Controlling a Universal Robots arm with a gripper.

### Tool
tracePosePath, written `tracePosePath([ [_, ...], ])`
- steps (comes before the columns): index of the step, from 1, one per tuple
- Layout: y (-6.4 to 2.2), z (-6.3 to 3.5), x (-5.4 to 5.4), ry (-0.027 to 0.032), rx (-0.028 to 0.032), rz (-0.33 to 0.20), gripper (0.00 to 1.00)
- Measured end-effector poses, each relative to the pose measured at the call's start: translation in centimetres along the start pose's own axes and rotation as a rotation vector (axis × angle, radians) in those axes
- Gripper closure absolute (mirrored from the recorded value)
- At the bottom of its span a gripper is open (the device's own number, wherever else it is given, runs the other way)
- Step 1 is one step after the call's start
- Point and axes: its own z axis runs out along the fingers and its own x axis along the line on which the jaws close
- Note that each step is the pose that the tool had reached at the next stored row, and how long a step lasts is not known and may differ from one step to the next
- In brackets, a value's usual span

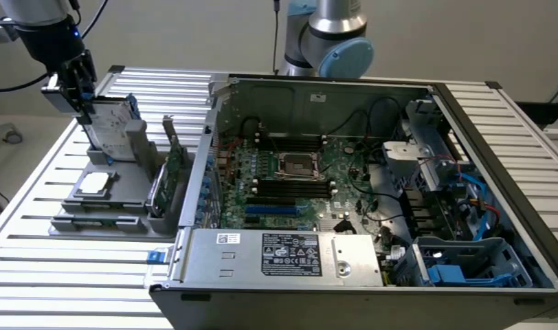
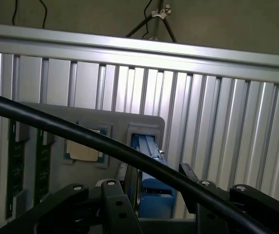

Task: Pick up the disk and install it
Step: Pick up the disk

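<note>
The disk's lower end sits down in the grey holder's slot (image 1: 117, 159). My gripper should grab the disk by its exposed upper end (image 1: 110, 106) next.
The disk (image 1: 117, 125) stands on edge in a slot of the grey holder (image 1: 95, 203), at the exterior view's left, outside the computer. It is a silver-grey slab in a blue carrier. My gripper (image 1: 80, 96) has come down over its upper end. In the wrist view, the disk's blue carrier (image 2: 155, 191) and grey edge sit between my black fingers (image 2: 111, 195), with a gap on each side. The gripper (image 2: 149, 179) is open and straddles the disk without clamping it.
On the same grey holder lie a small silver square chip (image 1: 94, 182) and upright green circuit cards (image 1: 174, 172). The open computer case (image 1: 205, 117) covers the middle and right of the slatted aluminium table (image 1: 68, 275), with a blue drive cage (image 1: 476, 261) in its near right corner. A black cable (image 2: 95, 139) crosses the wrist view.
</note>
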Motion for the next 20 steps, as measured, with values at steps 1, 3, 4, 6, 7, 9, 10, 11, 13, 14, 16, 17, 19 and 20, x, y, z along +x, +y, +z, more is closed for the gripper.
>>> tracePosePath([
  [1,0.00,0.00,0.00,-0.0001,0.0000,0.000,0.46],
  [3,0.01,0.02,0.00,-0.0004,-0.0001,0.000,0.46],
  [4,0.01,0.02,0.00,-0.0005,-0.0001,0.000,0.46],
  [6,0.00,0.05,0.00,-0.0010,0.0001,0.000,0.46],
  [7,0.00,0.06,0.00,-0.0015,0.0001,0.000,0.46],
  [9,0.00,0.08,0.00,-0.0022,0.0001,0.000,0.46],
  [10,0.00,0.08,0.00,-0.0023,0.0001,0.000,0.46],
  [11,0.00,0.09,0.00,-0.0024,0.0001,0.000,0.46],
  [13,0.00,0.10,0.00,-0.0025,0.0001,0.000,0.55],
  [14,0.00,0.10,0.00,-0.0025,0.0002,0.000,0.55],
  [16,0.00,0.11,0.00,-0.0026,0.0002,0.000,0.55],
  [17,0.00,0.11,0.00,-0.0027,0.0002,0.000,0.55],
  [19,0.00,0.12,0.01,-0.0030,0.0004,0.000,0.55],
  [20,0.00,0.13,0.02,-0.0032,0.0005,0.000,0.55],
])
